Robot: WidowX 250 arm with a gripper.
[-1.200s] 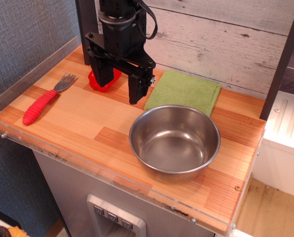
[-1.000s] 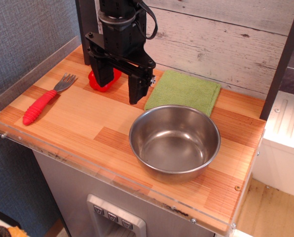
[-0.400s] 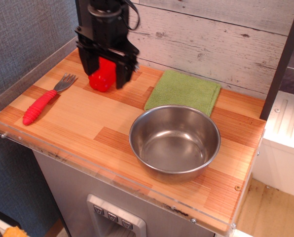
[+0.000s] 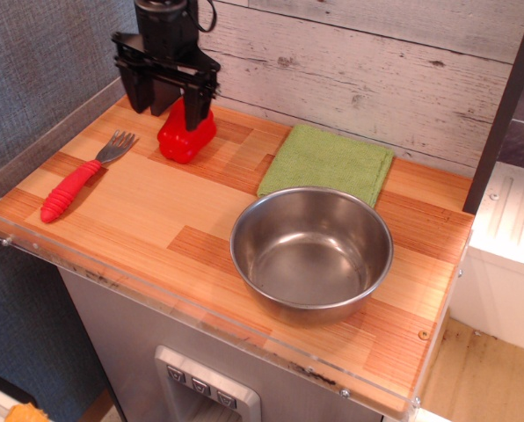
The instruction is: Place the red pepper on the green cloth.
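My gripper grabs the red pepper by its glossy lobed body [image 4: 185, 141] next, to place it on the green cloth [image 4: 327, 163].
The red pepper [image 4: 187, 136] sits on the wooden counter at the back left, glossy and lobed. My black gripper [image 4: 167, 104] hangs over its back edge, raised a little above it, with the two fingers spread wide and nothing between them. One finger [image 4: 198, 98] stands in front of the pepper's top. The green cloth [image 4: 327, 163] lies flat at the back middle, to the right of the pepper and behind the steel bowl.
A steel bowl [image 4: 312, 251] stands at the front right. A grey fork with a ribbed red handle [image 4: 72, 187] lies at the left. A plank wall runs along the back. A clear rim edges the counter's front and left [image 4: 112, 281].
My gripper has moved left and back and come down a little, from in front of the pepper to above its back edge. The pepper now shows almost whole. Nothing else moved.
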